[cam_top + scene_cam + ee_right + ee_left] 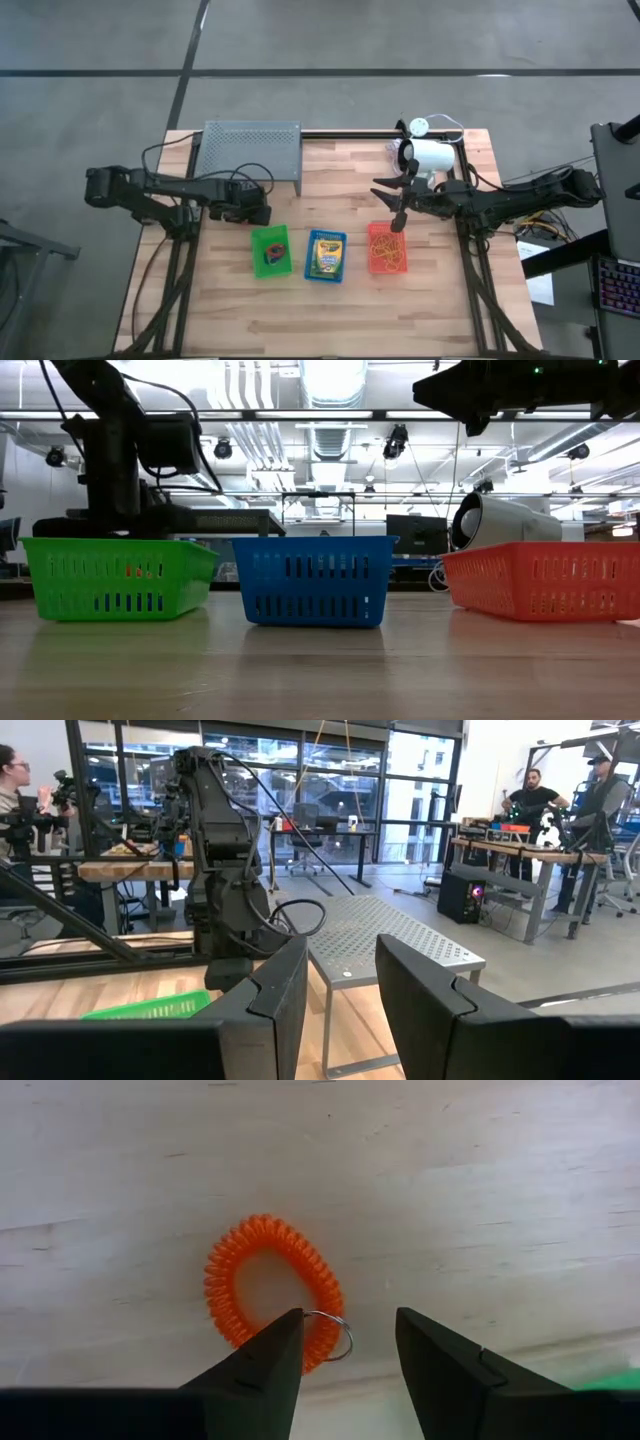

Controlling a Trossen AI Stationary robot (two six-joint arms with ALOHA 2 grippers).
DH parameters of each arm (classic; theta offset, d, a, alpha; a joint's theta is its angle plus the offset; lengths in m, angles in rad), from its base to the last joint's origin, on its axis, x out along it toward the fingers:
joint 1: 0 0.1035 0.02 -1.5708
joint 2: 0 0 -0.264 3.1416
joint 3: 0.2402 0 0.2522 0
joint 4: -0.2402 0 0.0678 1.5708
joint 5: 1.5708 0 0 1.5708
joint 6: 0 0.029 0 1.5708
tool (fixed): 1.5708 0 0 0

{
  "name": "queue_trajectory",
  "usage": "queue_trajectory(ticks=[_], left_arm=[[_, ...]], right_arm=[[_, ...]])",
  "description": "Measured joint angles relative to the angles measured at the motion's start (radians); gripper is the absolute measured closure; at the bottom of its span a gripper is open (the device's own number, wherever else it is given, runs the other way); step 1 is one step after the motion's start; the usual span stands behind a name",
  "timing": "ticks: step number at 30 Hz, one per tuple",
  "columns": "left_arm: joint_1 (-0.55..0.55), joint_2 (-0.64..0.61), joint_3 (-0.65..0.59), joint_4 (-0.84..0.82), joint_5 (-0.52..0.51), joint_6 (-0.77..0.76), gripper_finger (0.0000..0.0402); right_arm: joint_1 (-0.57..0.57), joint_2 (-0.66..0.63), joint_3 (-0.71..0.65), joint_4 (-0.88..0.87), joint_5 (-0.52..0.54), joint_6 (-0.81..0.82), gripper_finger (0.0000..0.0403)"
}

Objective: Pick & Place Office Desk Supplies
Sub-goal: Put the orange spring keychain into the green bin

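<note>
My left gripper's fingers reach table depth, one inside the orange loop, one past the metal ring (338,1335), so it is time to close on the ring.
An orange coiled elastic loop (268,1285) with a small metal ring (338,1335) lies flat on the wooden table. My left gripper (345,1328) is open and points down over it, with the ring between the fingertips. In the high view the left gripper (255,212) is just beyond the green tray (269,251). My right gripper (393,205) is open and empty, held in the air beyond the red tray (387,247), which holds orange rubber bands. A yellow-green crayon box (325,254) lies in the blue tray (311,272).
The grey perforated rack (250,150) stands at the far left of the table, and the white cylindrical device (430,155) with its cable at the far right. The three trays sit in a row across the middle. Bare wood lies along the near edge (330,320).
</note>
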Motion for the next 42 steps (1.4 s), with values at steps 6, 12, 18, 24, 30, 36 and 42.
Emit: queue_trajectory(ticks=[6,12,18,24,30,36,42], left_arm=[[0.005,0.01,0.0,0.002,0.001,0.0,0.0251],[0.005,0.01,0.0,0.002,0.0,0.004,0.0283],[0.005,0.01,0.0,0.002,0.0,0.008,0.031],[0.005,0.01,0.0,0.002,0.001,0.008,0.0347],[0.005,0.009,0.0,0.002,0.002,0.008,0.0383],[0.005,0.009,0.0,0.002,0.002,0.008,0.0398],[0.004,0.005,0.0,0.002,0.002,0.007,0.0399]], right_arm=[[0.0,0.0,0.0,0.0,0.0,0.0,0.0284],[0.0,0.0,0.0,0.0,0.0,0.0,0.0284],[0.0,0.0,0.0,0.0,0.0,0.0,0.0284],[0.0,0.0,0.0,0.0,0.0,0.0,0.0284],[0.0,0.0,0.0,0.0,0.0,0.0,0.0284],[0.0,0.0,0.0,0.0,0.0,0.0,0.0284],[0.0,0.0,0.0,0.0,0.0,0.0,0.0284]])
